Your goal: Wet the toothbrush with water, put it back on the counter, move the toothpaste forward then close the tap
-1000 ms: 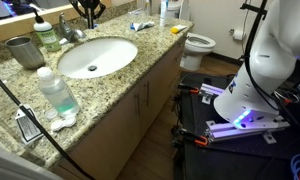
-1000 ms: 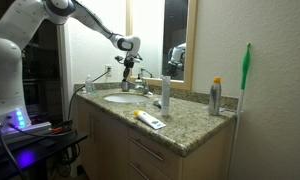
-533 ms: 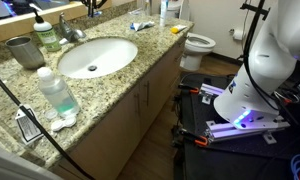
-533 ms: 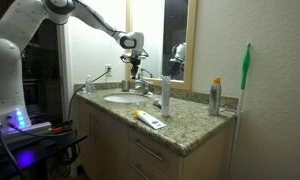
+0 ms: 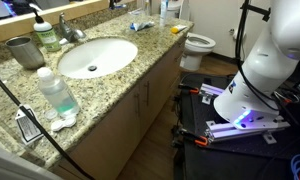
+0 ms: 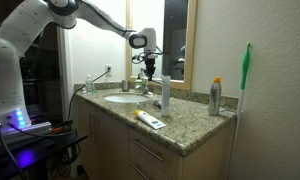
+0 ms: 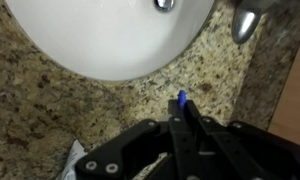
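Note:
The toothbrush hangs high above the granite beside the basin [image 6: 121, 98] and would drop short of its place, so it is too early to open my gripper. I should lower the toothbrush about 8 cm first, then let go.
My gripper [image 6: 148, 71] hangs above the counter [image 6: 185, 128] between the basin [image 6: 121, 98] and the counter's near end. In the wrist view its fingers are shut [image 7: 185, 112] on the toothbrush, whose blue tip [image 7: 181, 98] sticks out beyond them over the granite [image 7: 50, 95]. The basin [image 7: 100, 40] and the tap [image 7: 248, 22] lie past it. In an exterior view the tap [image 5: 67, 28] stands behind the basin [image 5: 95, 55], and the toothpaste [image 5: 141, 26] lies flat further along. It also shows in an exterior view [image 6: 151, 121]. I cannot tell whether water runs.
A grey metal cup [image 5: 25, 50] and a clear bottle [image 5: 58, 92] stand beside the basin. A white bottle [image 6: 165, 92], a spray can [image 6: 215, 97] and a green-handled brush [image 6: 245, 70] stand along the wall. A toilet [image 5: 198, 44] is past the counter's end.
My gripper has moved with the toothbrush away from over the basin and tap, along the counter toward the end where the toothpaste lies. Nothing on the counter has moved.

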Tool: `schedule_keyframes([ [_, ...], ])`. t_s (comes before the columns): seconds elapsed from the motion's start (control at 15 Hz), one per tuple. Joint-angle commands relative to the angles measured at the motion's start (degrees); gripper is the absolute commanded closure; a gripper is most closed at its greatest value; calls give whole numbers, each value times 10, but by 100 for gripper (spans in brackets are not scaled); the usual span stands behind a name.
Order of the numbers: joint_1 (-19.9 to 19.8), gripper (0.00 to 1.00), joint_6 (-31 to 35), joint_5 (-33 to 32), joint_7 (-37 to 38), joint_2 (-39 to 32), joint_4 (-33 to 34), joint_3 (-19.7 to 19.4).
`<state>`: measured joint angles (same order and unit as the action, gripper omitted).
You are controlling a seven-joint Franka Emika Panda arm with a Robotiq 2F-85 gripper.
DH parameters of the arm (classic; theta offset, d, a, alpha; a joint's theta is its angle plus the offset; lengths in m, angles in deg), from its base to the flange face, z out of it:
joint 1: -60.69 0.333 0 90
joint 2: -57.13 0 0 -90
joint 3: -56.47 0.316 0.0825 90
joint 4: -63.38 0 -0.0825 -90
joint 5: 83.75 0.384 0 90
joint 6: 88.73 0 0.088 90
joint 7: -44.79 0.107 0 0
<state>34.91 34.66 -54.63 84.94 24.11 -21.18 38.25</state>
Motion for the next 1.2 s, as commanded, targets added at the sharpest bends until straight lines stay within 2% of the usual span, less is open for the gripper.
schedule_keyframes([
  [0.0, -14, 98, 33, -30, 72, -83, 69, -17],
  [0.07, -18, 92, 17, -23, 39, -38, 28, 0],
  [0.2, -23, 92, 33, -32, 59, -70, 48, -4],
  [0.27, -23, 98, 34, -33, 63, -78, 56, -3],
  [0.47, -17, 98, 48, -61, 105, -113, 82, -19],
  [0.73, -26, 98, 49, -75, 144, -138, 105, -14],
  [0.8, -24, 92, 50, -77, 131, -118, 79, -9],
  [1.07, -26, 92, 50, -78, 141, -132, 94, -9],
  [1.13, -26, 67, 50, -78, 141, -132, 95, -9],
])
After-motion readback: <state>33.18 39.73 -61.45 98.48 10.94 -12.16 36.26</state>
